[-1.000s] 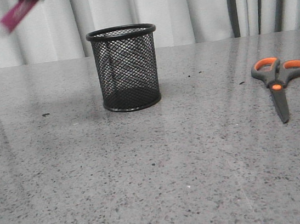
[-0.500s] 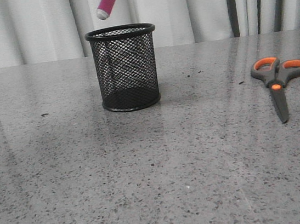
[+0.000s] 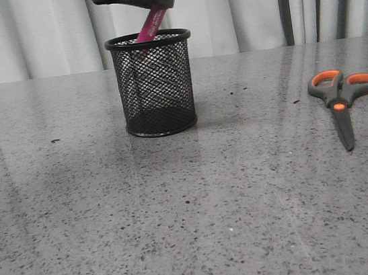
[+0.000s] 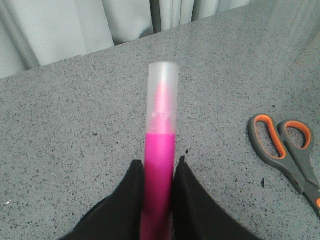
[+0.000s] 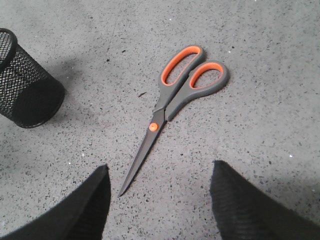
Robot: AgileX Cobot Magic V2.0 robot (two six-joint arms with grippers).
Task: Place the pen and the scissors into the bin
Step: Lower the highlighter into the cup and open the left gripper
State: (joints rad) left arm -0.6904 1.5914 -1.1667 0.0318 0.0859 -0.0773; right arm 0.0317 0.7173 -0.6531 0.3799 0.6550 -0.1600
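The pink pen's lower end is inside the bin's rim and would stay there, so my left gripper needs to open now.
My left gripper (image 3: pixel 158 2) hangs just above the bin (image 3: pixel 155 87), a black wire-mesh cup standing left of centre on the table. It is shut on the pink pen (image 3: pixel 153 23), which tilts down with its lower end inside the bin's rim. In the left wrist view the fingers (image 4: pixel 131 192) clamp the pink barrel (image 4: pixel 160 160) and its whitish cap points away. The scissors (image 3: pixel 339 98), dark grey with orange lining, lie flat at the right. My right gripper (image 5: pixel 157 172) is open above the scissors (image 5: pixel 170 97), their blade tip between its fingers.
The speckled grey stone table (image 3: pixel 194 217) runs to a white curtain (image 3: pixel 255 6) at the back. The bin (image 5: pixel 25 85) also shows at the edge of the right wrist view, well apart from the scissors. The scissors' handles (image 4: pixel 282 150) show in the left wrist view.
The pen has moved right from the upper left and come down; its lower end is now inside the bin's rim. My left gripper has come into the front view. The scissors have not moved.
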